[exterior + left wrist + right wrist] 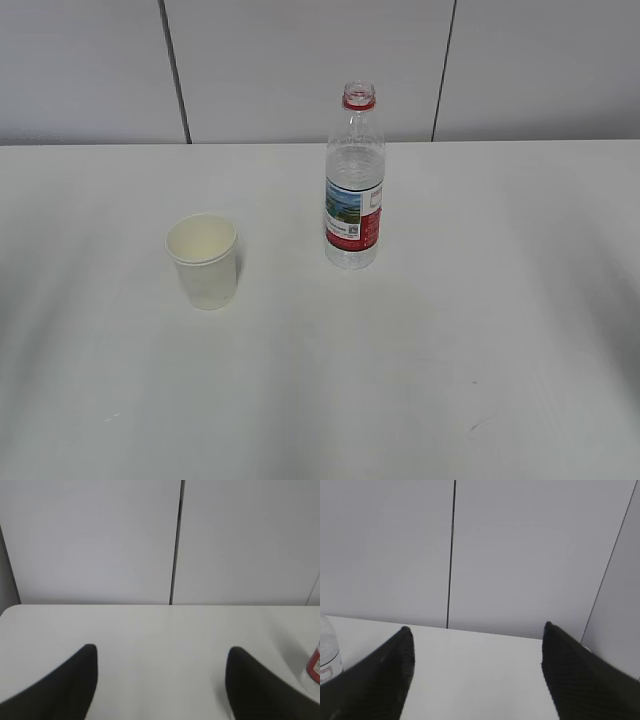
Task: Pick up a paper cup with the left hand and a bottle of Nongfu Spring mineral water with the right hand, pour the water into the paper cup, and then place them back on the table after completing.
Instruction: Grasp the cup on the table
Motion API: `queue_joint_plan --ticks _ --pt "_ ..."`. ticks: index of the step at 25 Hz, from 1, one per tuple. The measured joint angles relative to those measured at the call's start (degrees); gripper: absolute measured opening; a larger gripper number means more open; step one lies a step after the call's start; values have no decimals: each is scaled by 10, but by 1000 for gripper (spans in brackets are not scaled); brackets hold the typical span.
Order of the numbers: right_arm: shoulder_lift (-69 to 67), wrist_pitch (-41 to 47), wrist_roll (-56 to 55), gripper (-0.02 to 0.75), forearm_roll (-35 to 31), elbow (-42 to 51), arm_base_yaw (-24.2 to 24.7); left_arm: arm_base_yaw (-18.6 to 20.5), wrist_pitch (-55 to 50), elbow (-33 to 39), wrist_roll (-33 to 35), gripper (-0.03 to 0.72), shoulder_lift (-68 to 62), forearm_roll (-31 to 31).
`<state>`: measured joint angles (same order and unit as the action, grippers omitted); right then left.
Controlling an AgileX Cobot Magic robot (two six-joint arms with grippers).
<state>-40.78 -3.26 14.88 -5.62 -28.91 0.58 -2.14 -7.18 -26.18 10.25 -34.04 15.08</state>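
Observation:
My right gripper grips the bottle by its labelled middle (353,215) next, to keep the clear water bottle's opening (359,89) free to pour.
A white paper cup (204,260) stands upright and empty on the white table (450,330), left of centre. A clear Nongfu Spring bottle (354,180) with a red-and-white label and a red neck ring, its cap off, stands upright to the cup's right; the water level cannot be made out. Neither arm shows in the exterior view. My left gripper (161,652) is open over bare table, with the bottle's base (314,666) at the far right edge. My right gripper (476,632) is open over bare table, with the bottle (328,652) at the far left edge.
A grey panelled wall (300,60) with dark vertical seams runs behind the table's far edge. Faint scuff marks (480,425) lie on the tabletop near the front right.

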Motion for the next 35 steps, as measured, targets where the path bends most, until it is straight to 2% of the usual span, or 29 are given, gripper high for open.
queue_joint_plan --ticks 4,8,14,19,23,29,35 --pt "-75 -75 -37 586 45 11 -9 -22 72 1 1 489 -95 1" --pt "-155 -148 -121 586 128 11 -28 -73 161 1 1 489 -189 -4" --pt "-284 -234 -172 586 181 11 -38 -124 313 1 -3 489 -346 -3" --pt "-383 -328 -193 586 209 11 -39 -131 401 1 -49 489 -464 -19" --pt "-445 -367 -195 586 236 10 -39 -131 457 2 -78 489 -544 -92" --pt "-530 -416 -195 585 269 10 -39 -127 651 59 -132 489 -652 -171" --pt "-575 -474 -195 586 277 8 -39 -125 719 76 -144 489 -731 -239"
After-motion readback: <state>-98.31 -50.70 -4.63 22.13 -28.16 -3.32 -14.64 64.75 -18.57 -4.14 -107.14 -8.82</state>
